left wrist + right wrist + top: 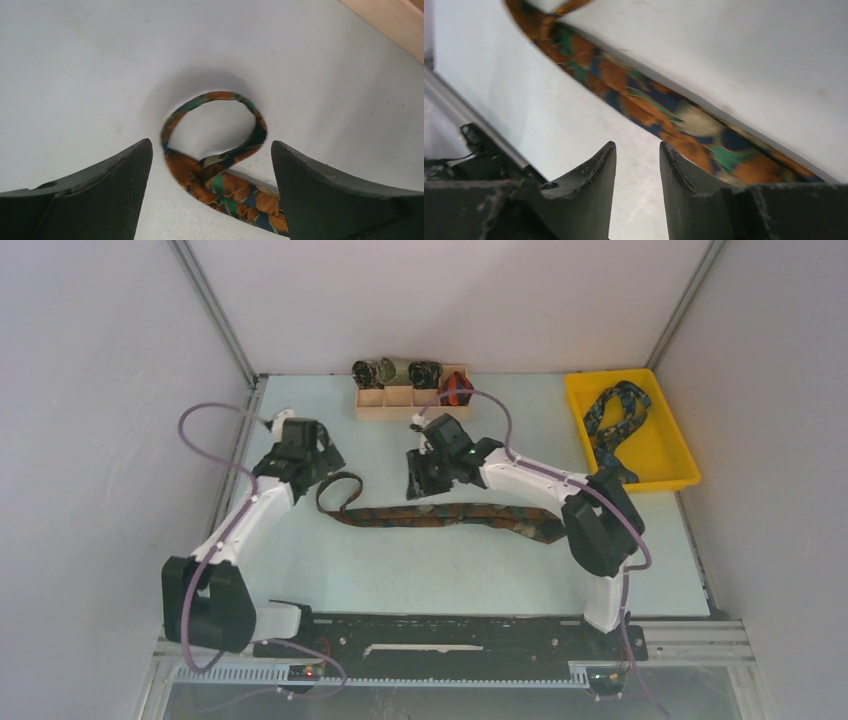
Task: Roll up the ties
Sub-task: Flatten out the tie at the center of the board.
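Note:
Next, my left gripper picks up the tie by the curled loop at its folded end (341,490) (214,129) to pull the tie straight for rolling.
A brown-orange-green tie (450,515) lies stretched across the middle of the table, its thin left end curled into a loop (215,120). My left gripper (322,466) is open wide and empty, its fingers (100,195) on either side of the loop and apart from it. My right gripper (420,483) hovers just behind the tie's middle. Its fingers (589,190) stand a narrow gap apart with nothing between them, and the tie (649,107) runs beside them. A navy and teal tie (615,420) lies in the yellow tray (680,475).
A wooden divided box (400,400) stands at the back centre, with three rolled ties (398,369) and a red-black roll (455,388) in it. The box's edge shows in the left wrist view (395,22). White walls enclose the table on three sides.

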### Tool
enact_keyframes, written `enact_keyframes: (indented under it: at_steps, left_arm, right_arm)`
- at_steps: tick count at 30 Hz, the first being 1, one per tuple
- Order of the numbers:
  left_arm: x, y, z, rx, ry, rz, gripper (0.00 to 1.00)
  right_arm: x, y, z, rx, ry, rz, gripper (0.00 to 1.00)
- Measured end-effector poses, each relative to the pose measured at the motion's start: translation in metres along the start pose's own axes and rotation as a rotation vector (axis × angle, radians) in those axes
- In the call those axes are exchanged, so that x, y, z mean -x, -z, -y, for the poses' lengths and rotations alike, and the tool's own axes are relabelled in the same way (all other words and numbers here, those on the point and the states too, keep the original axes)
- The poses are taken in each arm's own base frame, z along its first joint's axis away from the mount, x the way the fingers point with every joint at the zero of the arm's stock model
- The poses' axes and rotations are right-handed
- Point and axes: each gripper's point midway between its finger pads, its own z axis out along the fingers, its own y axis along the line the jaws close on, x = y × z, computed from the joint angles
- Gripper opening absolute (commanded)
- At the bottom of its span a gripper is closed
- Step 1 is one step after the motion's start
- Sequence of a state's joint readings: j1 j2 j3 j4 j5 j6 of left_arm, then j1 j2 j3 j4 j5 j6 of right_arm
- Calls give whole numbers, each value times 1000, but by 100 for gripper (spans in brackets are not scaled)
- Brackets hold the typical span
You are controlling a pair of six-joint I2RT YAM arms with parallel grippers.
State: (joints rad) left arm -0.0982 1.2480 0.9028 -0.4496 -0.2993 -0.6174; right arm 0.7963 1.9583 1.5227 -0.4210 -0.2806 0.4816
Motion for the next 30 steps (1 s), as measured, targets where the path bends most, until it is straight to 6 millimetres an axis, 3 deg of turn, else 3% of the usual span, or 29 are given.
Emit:
enact_keyframes:
  at_steps: [4,9,12,20,30]
  left_arm:
    - [-5,-10,41,0,-158,-43,95]
    - [-8,-43,61,82,-224,-117,89]
    - [-19,-55,56,141,-225,-157,87]
    - [-46,-68,51,222,-180,-235,82]
    - [-52,-67,60,222,-109,-226,70]
  right_arm:
    - [-10,17,51,-114,-73,43,37]
    - [-35,13,91,-188,-151,17,35]
    - [-44,11,98,-200,-169,-1,35]
    - [-40,6,101,-195,-189,17,33]
    - [-48,-7,116,-201,-245,-13,30]
